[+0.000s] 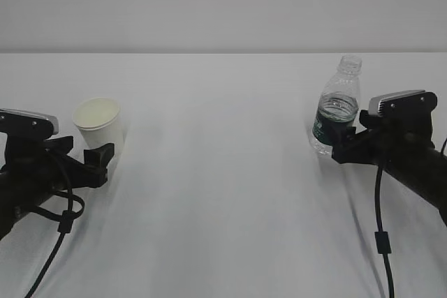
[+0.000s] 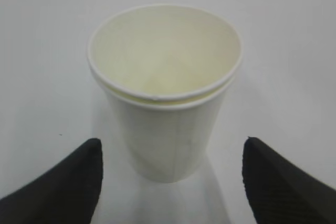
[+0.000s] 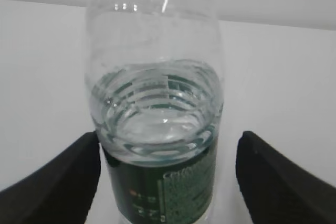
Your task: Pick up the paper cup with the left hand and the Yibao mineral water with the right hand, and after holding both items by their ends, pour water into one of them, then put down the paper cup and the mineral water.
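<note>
The white paper cup flares wide at its rim [image 1: 98, 125], and the left gripper next needs to grab its narrower lower part [image 1: 111, 139] to pick it up.
The white paper cup [image 1: 99, 123] stands upright on the white table at the left, its cream inside empty. My left gripper [image 1: 103, 158] sits low just in front of it, open. In the left wrist view the cup [image 2: 165, 93] stands between and just beyond the two black fingers [image 2: 68, 182], untouched. The Yibao mineral water [image 1: 336, 106] stands upright at the right, capless and about half full. My right gripper [image 1: 343, 148] is open around its lower body. In the right wrist view the bottle [image 3: 157, 129] stands between the fingers [image 3: 273, 177]; the left finger is close to it, the right one apart.
The white table [image 1: 223, 200] runs back to a far edge against a plain pale wall [image 1: 223, 5]. Black cables hang from both arms, one near the right front [image 1: 380, 235].
</note>
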{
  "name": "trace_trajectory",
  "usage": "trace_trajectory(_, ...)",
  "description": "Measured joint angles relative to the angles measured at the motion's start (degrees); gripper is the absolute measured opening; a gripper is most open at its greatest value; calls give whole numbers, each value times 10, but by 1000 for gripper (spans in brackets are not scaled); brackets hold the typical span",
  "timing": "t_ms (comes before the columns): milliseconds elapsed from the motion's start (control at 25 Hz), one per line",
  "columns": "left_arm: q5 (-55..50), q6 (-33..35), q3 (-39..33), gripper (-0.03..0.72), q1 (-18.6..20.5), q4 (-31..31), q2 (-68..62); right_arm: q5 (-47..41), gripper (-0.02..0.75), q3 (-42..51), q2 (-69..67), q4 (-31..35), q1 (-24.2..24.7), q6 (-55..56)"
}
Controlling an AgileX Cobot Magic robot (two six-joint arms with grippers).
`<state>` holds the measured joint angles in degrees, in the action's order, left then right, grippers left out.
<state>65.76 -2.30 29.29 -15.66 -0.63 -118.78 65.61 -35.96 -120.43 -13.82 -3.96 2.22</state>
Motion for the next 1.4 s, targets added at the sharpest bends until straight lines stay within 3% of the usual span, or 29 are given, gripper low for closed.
trace_trajectory(840, 0, 0, 0, 593, 0, 0, 0, 0, 604, -67, -58, -3, 0, 0)
trace_trajectory(1400, 0, 0, 0, 593, 0, 0, 0, 1, 505, -67, -58, -35, 0, 0)
